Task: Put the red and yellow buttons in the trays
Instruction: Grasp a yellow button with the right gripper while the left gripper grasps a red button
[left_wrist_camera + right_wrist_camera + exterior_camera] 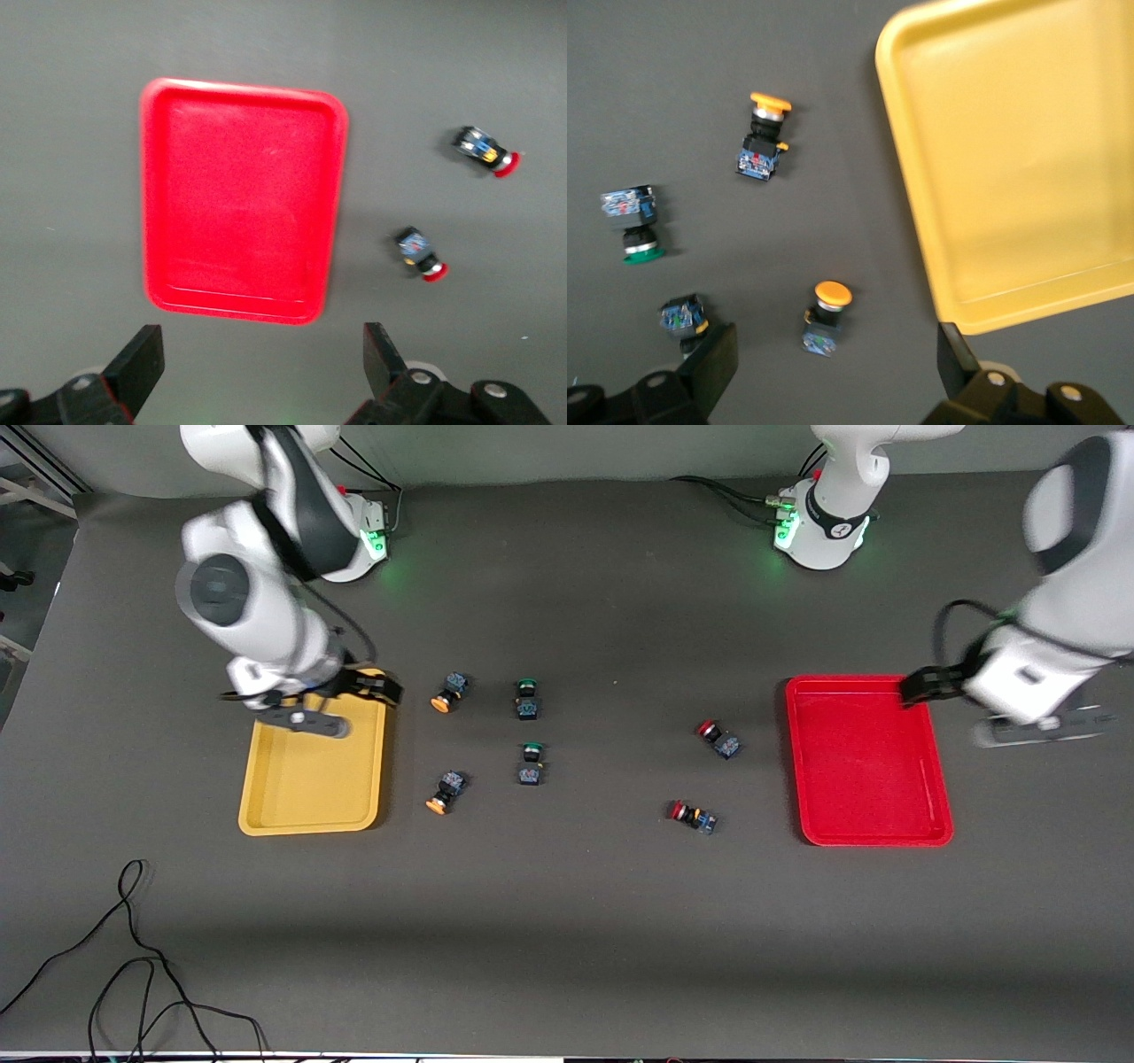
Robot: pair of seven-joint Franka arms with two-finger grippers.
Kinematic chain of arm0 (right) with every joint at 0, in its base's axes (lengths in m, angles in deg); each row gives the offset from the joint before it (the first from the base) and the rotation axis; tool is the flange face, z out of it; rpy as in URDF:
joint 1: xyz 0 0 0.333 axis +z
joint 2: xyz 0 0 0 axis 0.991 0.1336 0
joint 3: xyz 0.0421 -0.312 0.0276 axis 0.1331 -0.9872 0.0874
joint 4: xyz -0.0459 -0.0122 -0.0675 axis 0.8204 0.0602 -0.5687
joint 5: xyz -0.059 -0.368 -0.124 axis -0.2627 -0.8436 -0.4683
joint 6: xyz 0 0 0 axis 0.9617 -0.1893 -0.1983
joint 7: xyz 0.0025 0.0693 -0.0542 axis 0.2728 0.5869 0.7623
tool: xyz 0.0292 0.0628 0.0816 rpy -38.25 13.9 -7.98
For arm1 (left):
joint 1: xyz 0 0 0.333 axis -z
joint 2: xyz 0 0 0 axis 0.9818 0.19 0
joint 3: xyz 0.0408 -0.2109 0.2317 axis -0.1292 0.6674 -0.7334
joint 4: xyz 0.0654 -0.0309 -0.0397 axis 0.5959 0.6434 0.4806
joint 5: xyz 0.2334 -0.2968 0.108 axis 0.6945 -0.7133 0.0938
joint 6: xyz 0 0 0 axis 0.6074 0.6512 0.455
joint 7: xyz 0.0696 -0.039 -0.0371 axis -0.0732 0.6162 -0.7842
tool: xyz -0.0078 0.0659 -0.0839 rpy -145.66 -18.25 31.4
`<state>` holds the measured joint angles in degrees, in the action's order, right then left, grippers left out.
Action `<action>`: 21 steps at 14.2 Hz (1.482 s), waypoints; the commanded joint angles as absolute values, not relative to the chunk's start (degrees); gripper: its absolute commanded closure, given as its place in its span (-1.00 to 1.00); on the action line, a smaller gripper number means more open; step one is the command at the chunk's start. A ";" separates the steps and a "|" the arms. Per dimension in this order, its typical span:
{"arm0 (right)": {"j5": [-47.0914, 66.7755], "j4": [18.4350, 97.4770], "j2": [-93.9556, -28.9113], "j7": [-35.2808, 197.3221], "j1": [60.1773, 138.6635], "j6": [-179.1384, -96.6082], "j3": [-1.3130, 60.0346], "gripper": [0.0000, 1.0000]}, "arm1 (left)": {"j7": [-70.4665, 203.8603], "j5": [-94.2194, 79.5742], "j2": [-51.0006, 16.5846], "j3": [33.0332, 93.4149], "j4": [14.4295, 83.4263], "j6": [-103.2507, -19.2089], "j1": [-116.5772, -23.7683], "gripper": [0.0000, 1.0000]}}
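My right gripper grabs the yellow-capped button by its black body (451, 689) next, to place the button in the yellow tray (310, 779).
The yellow tray (310, 779) lies toward the right arm's end and the red tray (873, 766) toward the left arm's end; both hold nothing. Two yellow-capped buttons (449, 692) (446, 791) lie beside the yellow tray. Two red-capped buttons (718, 739) (692, 815) lie beside the red tray. My right gripper (374, 688) is open and empty, over the yellow tray's corner nearest its base; its wrist view shows the tray (1028, 159) and both yellow buttons (827, 316) (764, 133). My left gripper (921, 688) is open and empty, over the red tray's edge; its wrist view shows the tray (239, 199) and both red buttons (421, 254) (485, 150).
Two green-capped buttons (527, 698) (531, 763) lie on the table between the yellow and red buttons, close to the yellow ones. A black cable (133, 957) loops on the table near the front camera, at the right arm's end.
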<state>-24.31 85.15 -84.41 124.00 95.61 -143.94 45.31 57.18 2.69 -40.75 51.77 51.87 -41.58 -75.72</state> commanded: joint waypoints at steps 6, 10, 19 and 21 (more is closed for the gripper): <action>-23.93 95.51 -75.95 139.47 97.26 -163.03 50.71 -1.00 | 21.85 3.25 -40.98 53.34 63.18 -50.21 -63.93 -1.00; -23.93 99.11 -69.26 143.09 98.32 -173.13 52.12 -1.00 | 12.96 3.25 -38.97 54.04 77.07 -71.71 -61.04 -1.00; -24.02 100.35 -65.12 143.09 98.32 -176.94 52.12 -0.28 | 1.17 4.39 -28.43 53.87 87.01 -97.38 -57.86 -1.00; -24.02 100.35 -65.73 143.01 98.32 -176.33 52.12 0.27 | 0.82 4.39 -25.70 53.60 88.34 -103.74 -58.04 -1.00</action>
<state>-24.28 100.13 -65.39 141.96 98.27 -176.35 52.01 2.91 3.30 -27.48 54.43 86.30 -98.35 -58.50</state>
